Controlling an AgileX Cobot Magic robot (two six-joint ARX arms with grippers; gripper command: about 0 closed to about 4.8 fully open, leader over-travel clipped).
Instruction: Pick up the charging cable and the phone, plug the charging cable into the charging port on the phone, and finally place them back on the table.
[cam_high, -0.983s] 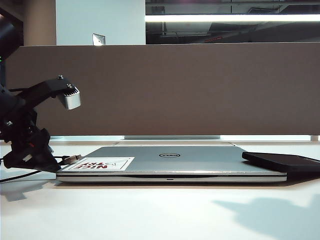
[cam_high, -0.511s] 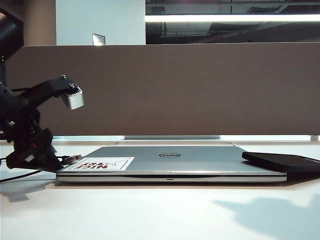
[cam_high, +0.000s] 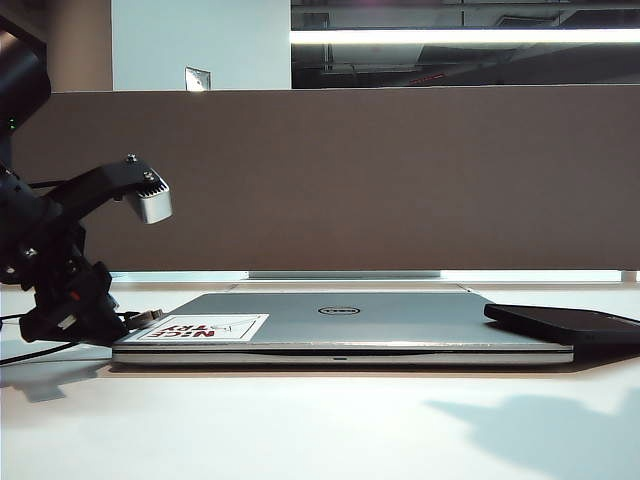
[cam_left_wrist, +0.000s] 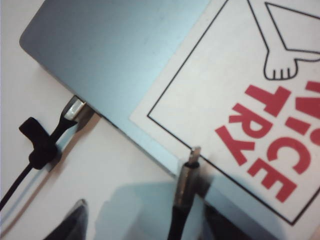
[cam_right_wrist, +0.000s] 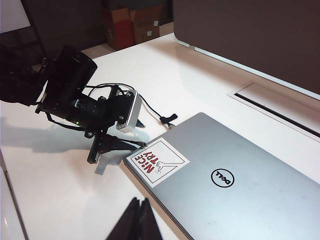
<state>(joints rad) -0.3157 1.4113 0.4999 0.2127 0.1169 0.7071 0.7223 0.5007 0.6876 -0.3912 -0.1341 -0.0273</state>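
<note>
I will next grab the cable just behind its silver plug (cam_left_wrist: 179, 212) with my left gripper, because the cord is slack and the plug is propped on the laptop's edge.
The charging cable's silver plug (cam_left_wrist: 193, 156) rests on the corner of the laptop lid, and its black cord (cam_left_wrist: 178, 222) runs back between my left gripper's fingers (cam_left_wrist: 77, 217). My left gripper (cam_left_wrist: 145, 206) is open and stands low at the laptop's left corner (cam_high: 95, 318), with the plug (cam_high: 150, 315) just ahead of it. The phone (cam_high: 565, 322), a black slab, lies on the laptop's right end. My right gripper (cam_right_wrist: 140, 201) is shut on nothing and hovers above the table (cam_high: 300, 420) by the laptop's front edge. The charging port does not show.
A closed silver Dell laptop (cam_high: 340, 325) with a red-lettered sticker (cam_high: 205, 328) lies mid-table. A second silver plug (cam_left_wrist: 75, 107) sits at the laptop's side, with a black strap (cam_left_wrist: 36, 145) on its cord. A brown-grey divider panel (cam_high: 400, 180) stands behind.
My left arm has edged slightly toward the laptop's corner. The plug, the phone and the laptop lie as before.
</note>
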